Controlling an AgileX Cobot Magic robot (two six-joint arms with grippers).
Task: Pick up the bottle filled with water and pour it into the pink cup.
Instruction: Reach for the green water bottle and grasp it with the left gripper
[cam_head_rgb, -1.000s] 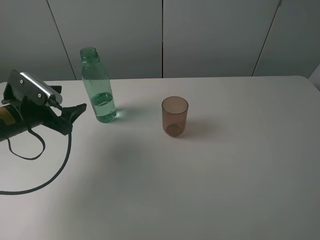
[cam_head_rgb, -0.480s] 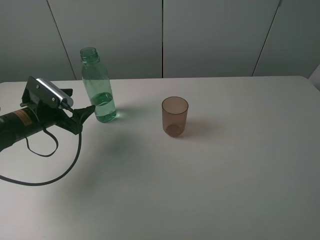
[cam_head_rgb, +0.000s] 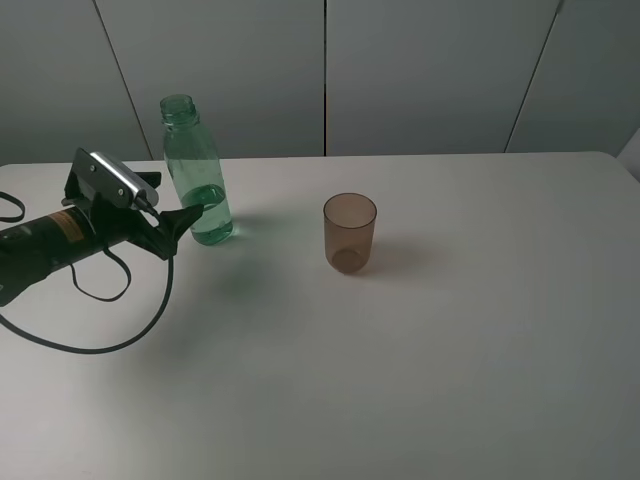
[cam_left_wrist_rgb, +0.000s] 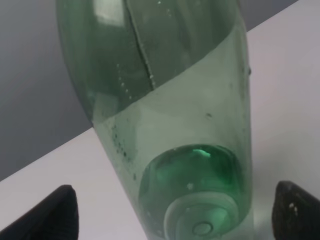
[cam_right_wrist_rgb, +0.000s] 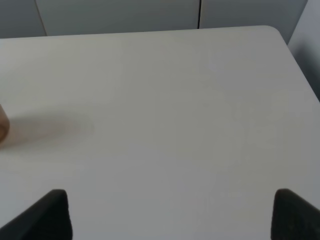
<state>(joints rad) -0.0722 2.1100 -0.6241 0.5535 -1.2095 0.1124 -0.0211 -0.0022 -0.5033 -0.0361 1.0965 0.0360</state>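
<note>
The bottle should be grabbed next by its lower body (cam_head_rgb: 208, 205) with my left gripper, so the bottle's opening (cam_head_rgb: 177, 103) stays free and I can pour into the pink cup.
The green-tinted bottle (cam_head_rgb: 197, 172) stands upright and capless at the table's back left, with water in its lower part. My left gripper (cam_head_rgb: 183, 212) is open, right at the bottle's left side and low on it. Up close, the bottle (cam_left_wrist_rgb: 170, 125) fills the left wrist view, and the left gripper (cam_left_wrist_rgb: 175, 217) has one black fingertip (cam_left_wrist_rgb: 55, 212) on each side of the bottle's base with gaps between. The pink cup (cam_head_rgb: 349, 232) stands upright to the right of the bottle. My right gripper (cam_right_wrist_rgb: 172, 217) is open over bare table, and a sliver of the cup (cam_right_wrist_rgb: 2, 125) shows at the picture's edge.
The white table (cam_head_rgb: 450, 350) carries only the bottle and the cup. The left arm's black cable (cam_head_rgb: 130, 320) loops on the tabletop at the left. Grey wall panels rise behind the table's far edge. The right arm does not show in the exterior high view.
My left arm has moved right across the table toward the bottle, and its open fingertips now reach the bottle's lower part. Bottle and cup have not moved.
</note>
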